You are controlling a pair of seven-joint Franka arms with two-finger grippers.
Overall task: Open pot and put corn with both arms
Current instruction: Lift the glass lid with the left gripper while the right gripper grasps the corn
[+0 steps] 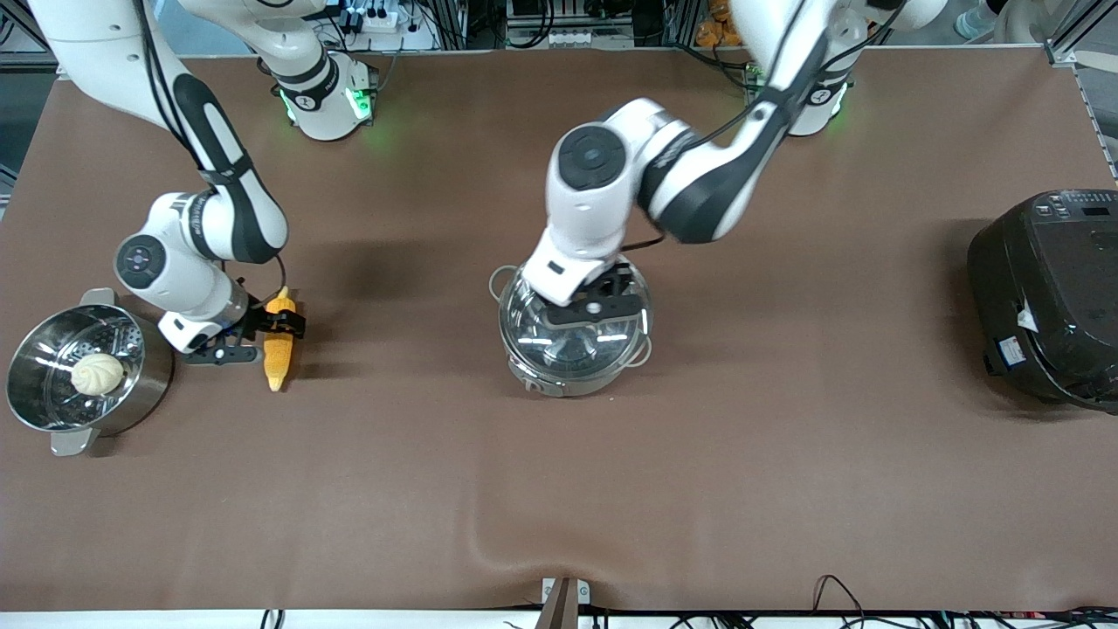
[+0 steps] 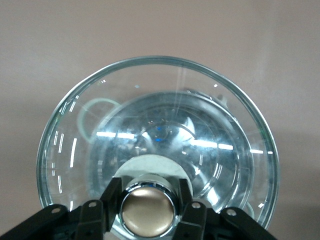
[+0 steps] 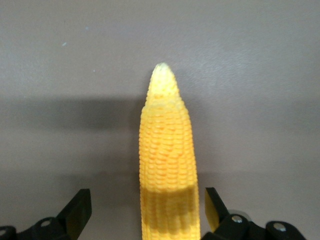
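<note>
The corn slopes to a narrow tip [image 1: 276, 383], so my right gripper should grab the corn next by its thick middle [image 1: 279, 334], where the two sides are nearly parallel.
The steel pot [image 1: 559, 383] stands mid-table, and its glass lid [image 1: 572, 341] is over it. My left gripper [image 1: 594, 307] is shut on the lid's copper knob [image 2: 148, 210], one finger on each side. In the left wrist view the pot's rim and a loop handle [image 2: 95, 112] show through the lid [image 2: 100, 90], which looks a little above the pot. The yellow corn [image 1: 278, 354] lies on the table toward the right arm's end. My right gripper [image 1: 281, 328] is open astride its thick end, with gaps on both sides. The right wrist view shows the corn [image 3: 167, 150] between the gripper [image 3: 147, 215].
A steel steamer pot [image 1: 155, 371] with a white bun [image 1: 97, 374] in it stands beside the corn, at the right arm's end. A large black rice cooker [image 1: 1048, 297] stands at the left arm's end. A brown mat [image 1: 786, 489] covers the table.
</note>
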